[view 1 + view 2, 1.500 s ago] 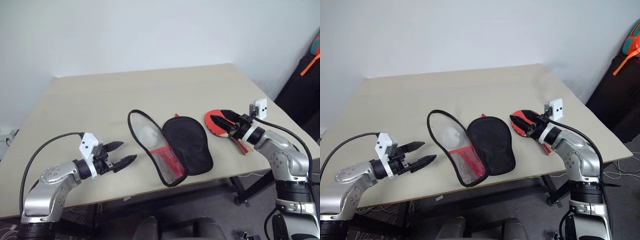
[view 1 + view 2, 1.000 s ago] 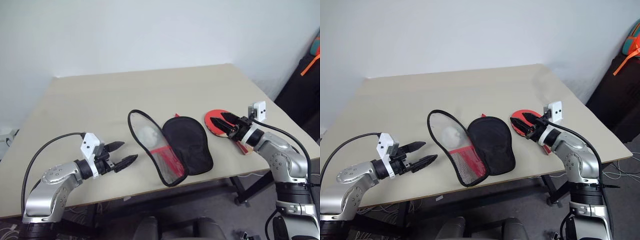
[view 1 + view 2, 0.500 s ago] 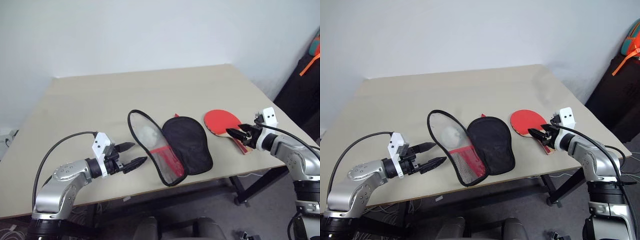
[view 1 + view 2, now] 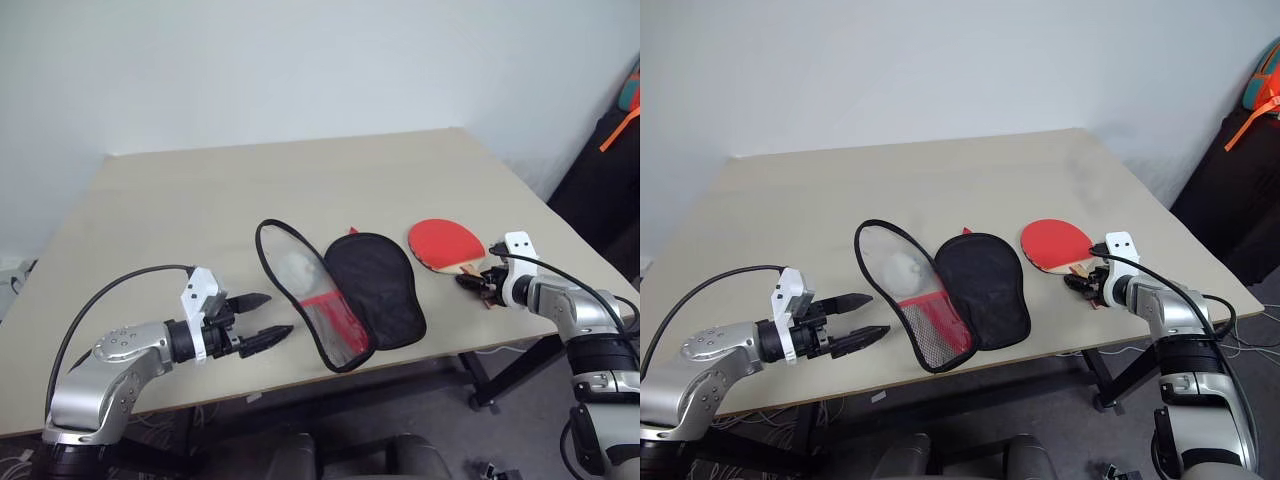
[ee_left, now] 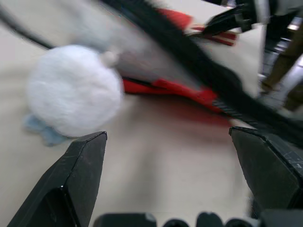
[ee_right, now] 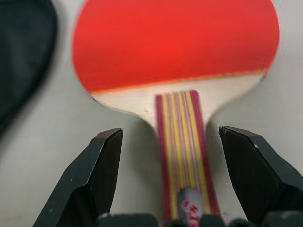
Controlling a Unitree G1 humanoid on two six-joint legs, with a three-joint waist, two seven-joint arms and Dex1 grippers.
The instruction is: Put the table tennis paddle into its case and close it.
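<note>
I should close my right gripper on the wooden handle (image 6: 182, 142): my fingers reach down on either side of the handle.
The table tennis paddle (image 4: 443, 242) lies flat on the table, red face up, with its wooden handle (image 6: 182, 142) pointing at the table's near right edge. My right gripper (image 4: 469, 280) is low at the handle's end and open, one finger (image 6: 105, 165) on each side of the handle without touching it. The case (image 4: 375, 285) lies open left of the paddle, with its black half next to the paddle and its mesh half (image 4: 300, 290) further left. My left gripper (image 4: 279, 313) stands open just left of the mesh half, with nothing in it.
A small fluffy white toy lies on the table under the mesh half. The table's front edge (image 4: 300, 385) runs close under both grippers. A black bag with an orange strap (image 4: 610, 150) stands past the table's right side.
My right gripper has come down from above the paddle's red face to the end of its handle and stayed open. My left gripper has edged towards the case.
</note>
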